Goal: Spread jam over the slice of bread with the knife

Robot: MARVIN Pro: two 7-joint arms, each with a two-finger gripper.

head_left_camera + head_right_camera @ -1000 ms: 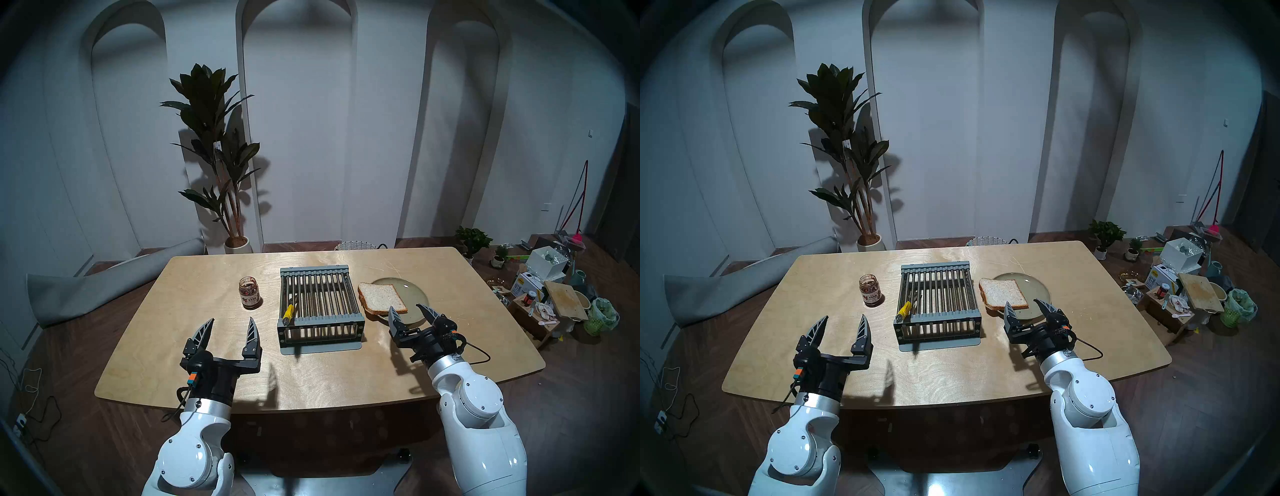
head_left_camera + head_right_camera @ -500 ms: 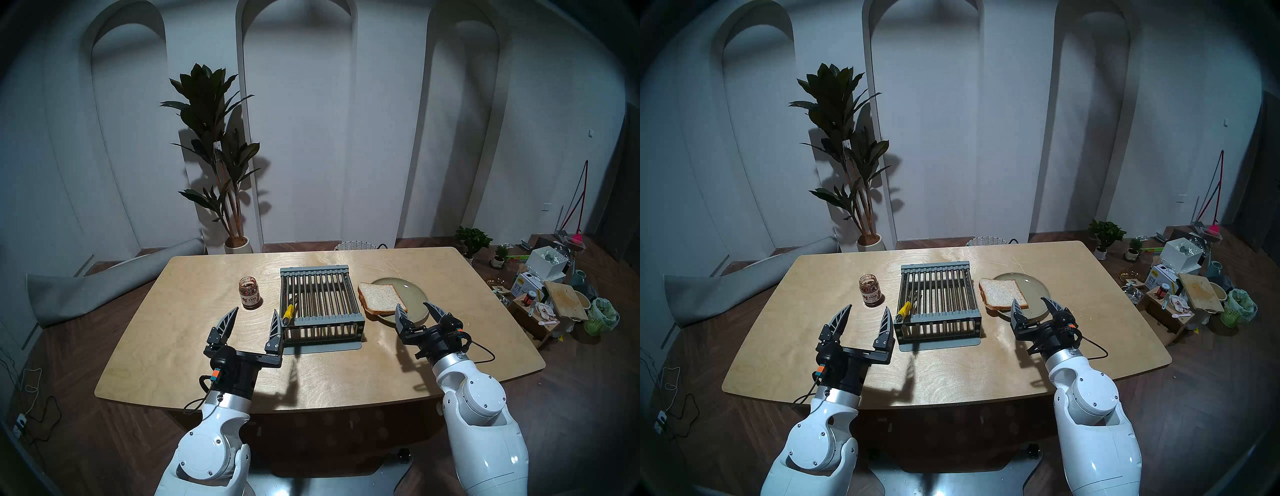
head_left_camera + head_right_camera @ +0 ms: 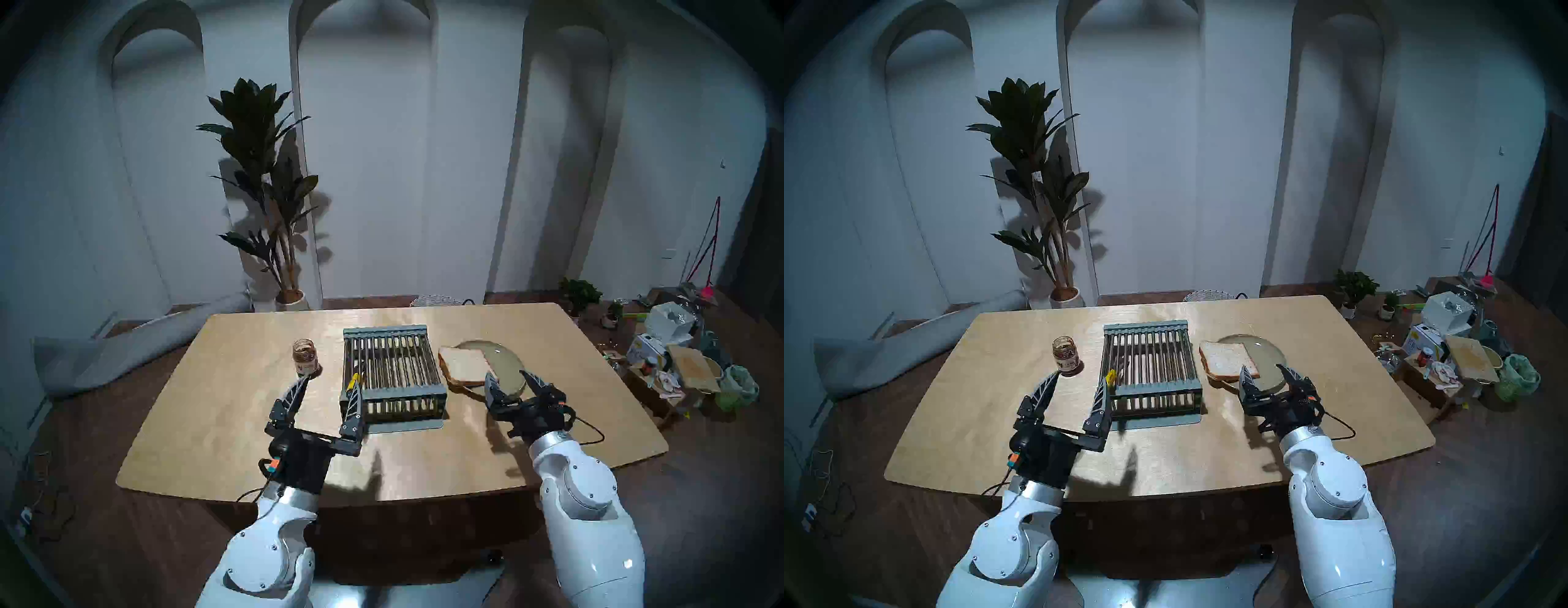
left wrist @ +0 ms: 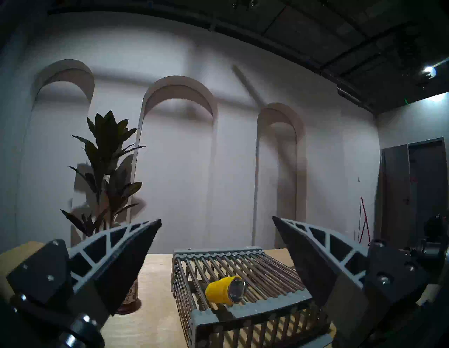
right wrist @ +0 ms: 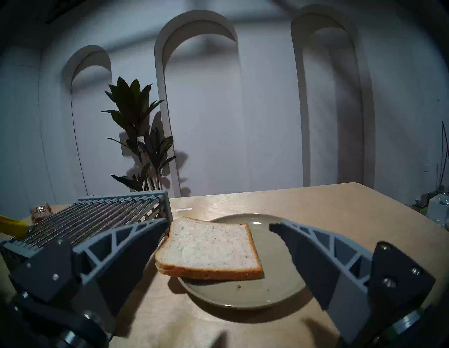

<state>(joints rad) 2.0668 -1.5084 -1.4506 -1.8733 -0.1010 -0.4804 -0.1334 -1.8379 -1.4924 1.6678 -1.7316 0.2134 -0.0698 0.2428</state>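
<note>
My left gripper grabs the knife by its yellow handle (image 3: 353, 382) next, which leaves the knife's blade free to spread jam on the bread (image 3: 464, 366).
The knife (image 4: 224, 290) lies on the grey barred rack (image 3: 394, 365) near its front left corner, its yellow handle end toward me. My left gripper (image 3: 330, 381) hovers open just in front of it, and the jam jar (image 3: 304, 356) stands beyond its left fingertip. The slice of bread (image 5: 209, 245) rests on the left side of the olive-green plate (image 5: 274, 286), overhanging the rim. In front of the plate my right gripper (image 5: 218, 222) is open and empty. No jam shows on the bread.
The rack stands mid-table between jar and plate. A potted plant (image 3: 263, 178) stands behind the wooden table (image 3: 254, 446). Boxes, bags and a board (image 3: 687, 361) clutter the floor at the right, and a grey roll (image 3: 127, 352) lies at the left.
My left arm has swung forward and to the right, from the table's front left to the rack's near left corner. The right gripper crept slightly toward the plate. Both stayed open.
</note>
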